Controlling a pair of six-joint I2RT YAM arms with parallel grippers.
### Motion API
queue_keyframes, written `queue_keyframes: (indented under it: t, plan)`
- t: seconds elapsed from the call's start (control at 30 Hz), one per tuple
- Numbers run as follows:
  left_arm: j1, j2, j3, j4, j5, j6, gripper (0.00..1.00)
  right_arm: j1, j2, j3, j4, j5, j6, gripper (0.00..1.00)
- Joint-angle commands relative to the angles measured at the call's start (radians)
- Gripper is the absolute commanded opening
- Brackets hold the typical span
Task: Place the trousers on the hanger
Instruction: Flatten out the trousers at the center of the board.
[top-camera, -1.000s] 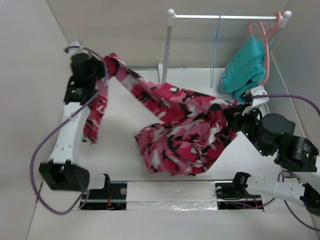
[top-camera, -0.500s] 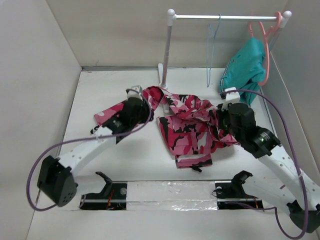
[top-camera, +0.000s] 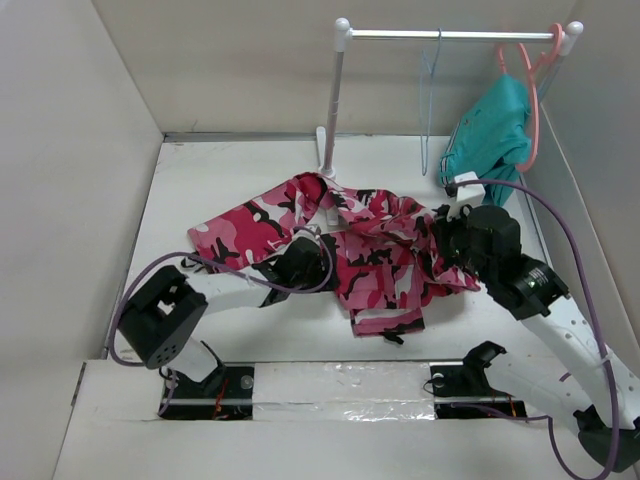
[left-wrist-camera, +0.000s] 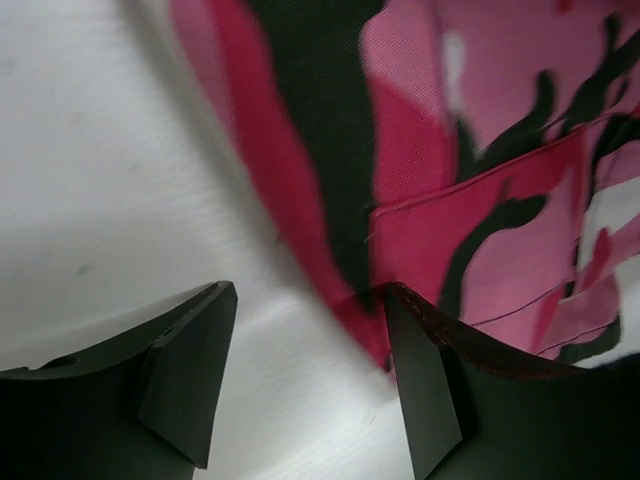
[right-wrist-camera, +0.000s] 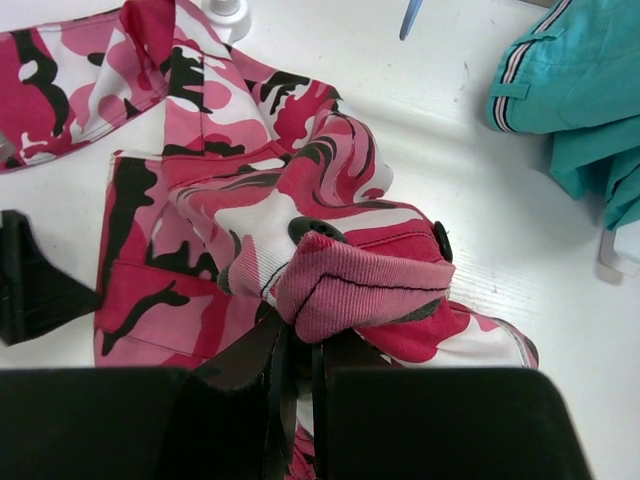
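Note:
The other gripper has the waistband (right-wrist-camera: 360, 275). My left gripper should next grab the trousers' near edge (right-wrist-camera: 106, 312), away from there, to stretch the trousers straight for the hanger.
The trousers (top-camera: 375, 250), in pink, white and black camouflage, lie crumpled across the middle of the table, one leg stretched out to the left. My left gripper (top-camera: 302, 263) sits low at their near-left edge. It is open, with bare table between its fingers (left-wrist-camera: 190, 370) and the cloth (left-wrist-camera: 480, 170) just touching the right finger. My right gripper (top-camera: 450, 240) is shut on a bunched fold of the waistband (right-wrist-camera: 360, 275), beside two black buttons. The hanger (top-camera: 429, 100), thin and pale blue, hangs empty from the rail at the back.
A white rack (top-camera: 335, 100) stands at the back on a round foot (right-wrist-camera: 225, 12). At its right end a coral hanger (top-camera: 536, 90) carries a teal garment (top-camera: 490, 130), close behind my right arm. Walls close in the table on the left and right.
My left gripper has opened and let go of the trouser leg, dropping from high at the far left to the table near the middle. The trousers have sunk onto the table.

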Motion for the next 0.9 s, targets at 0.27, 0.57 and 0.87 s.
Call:
queue_keyframes:
  t: [0.27, 0.57, 0.87]
  plan:
    - [0.087, 0.014, 0.068, 0.113, -0.063, -0.02, 0.0, -0.003, -0.038, 0.056, 0.071, -0.041, -0.016, 0.0]
    - [0.222, -0.642, 0.482, -0.738, -0.444, 0.181, 0.0, 0.006, -0.114, 0.092, 0.006, -0.124, -0.005, 0.0]
    - [0.222, -0.608, 0.707, -0.919, -0.487, 0.264, 0.0, 0.017, -0.177, -0.007, -0.052, -0.021, 0.076, 0.0]
